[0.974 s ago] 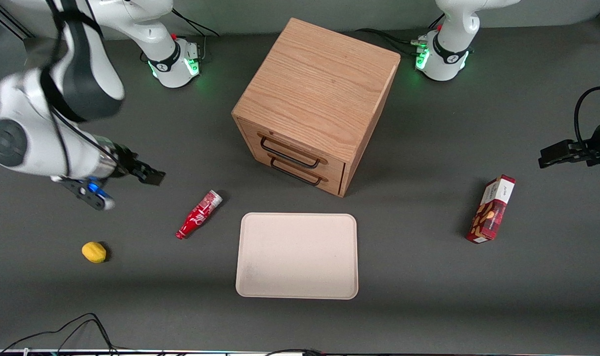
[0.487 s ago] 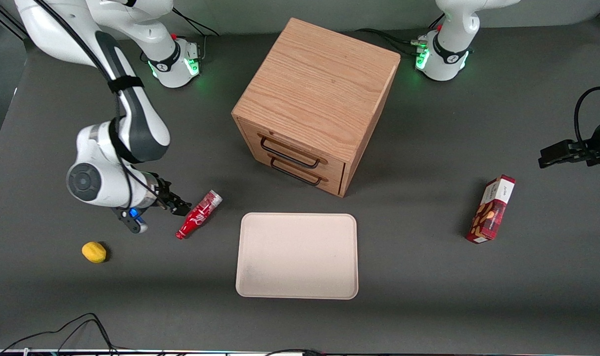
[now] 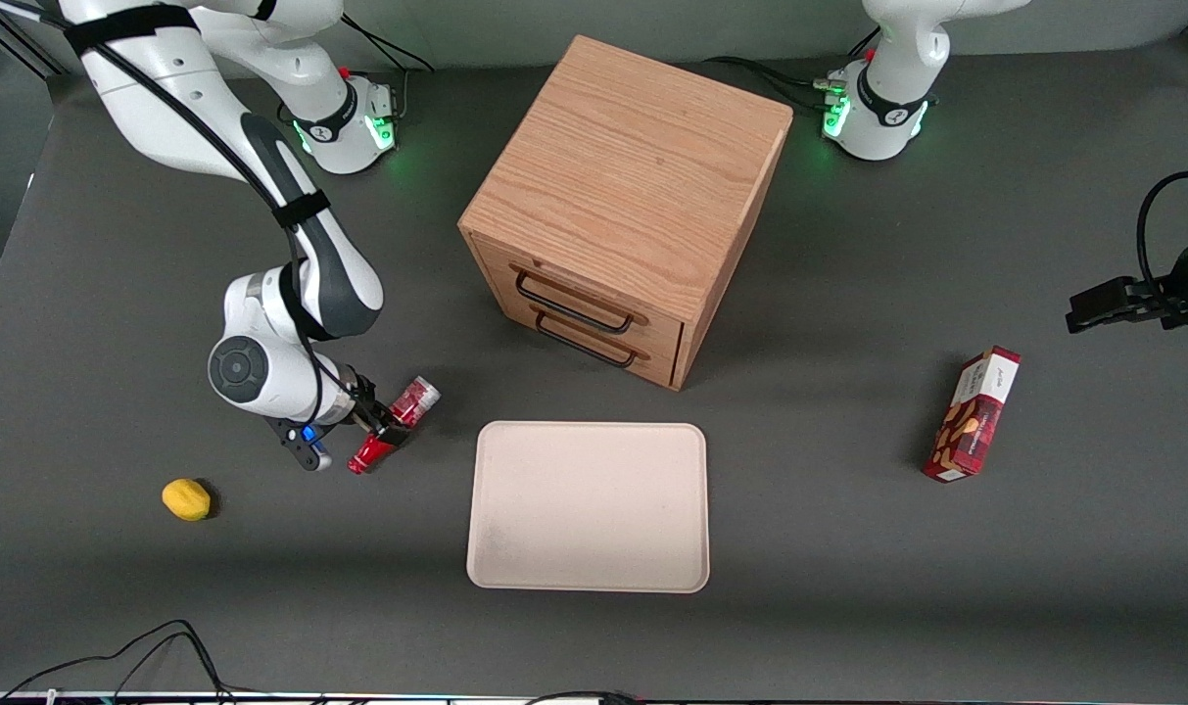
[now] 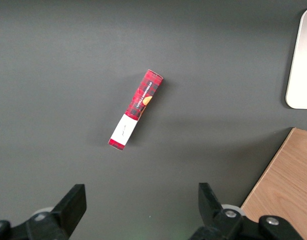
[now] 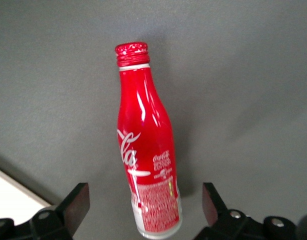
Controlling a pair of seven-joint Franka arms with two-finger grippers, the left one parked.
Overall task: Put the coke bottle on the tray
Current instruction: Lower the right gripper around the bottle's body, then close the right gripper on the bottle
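Next, my right gripper grabs the coke bottle by its lower body with the label (image 5: 153, 200) to set the bottle onto the tray (image 5: 11, 200).
The coke bottle (image 3: 404, 412) (image 5: 146, 150) lies on its side on the dark table, a slim red bottle with white script, a red cap and a whitish base end. My right gripper (image 3: 376, 426) (image 5: 146, 207) hangs right over it, open. Its two fingers straddle the bottle's lower body with a gap on each side, touching nothing. The cream-beige tray (image 3: 588, 563) lies flat beside the bottle, toward the parked arm's end, with nothing on it. A corner of the tray (image 5: 13, 200) shows in the right wrist view.
A wooden cabinet (image 3: 628, 186) with two drawers stands farther from the front camera than the tray. A yellow lemon-like fruit (image 3: 186, 498) lies toward the working arm's end. A red snack box (image 3: 973, 414) (image 4: 136, 108) lies toward the parked arm's end.
My right arm has swung in and down from the working arm's end until the gripper is over the bottle. The bottle and tray have not moved.
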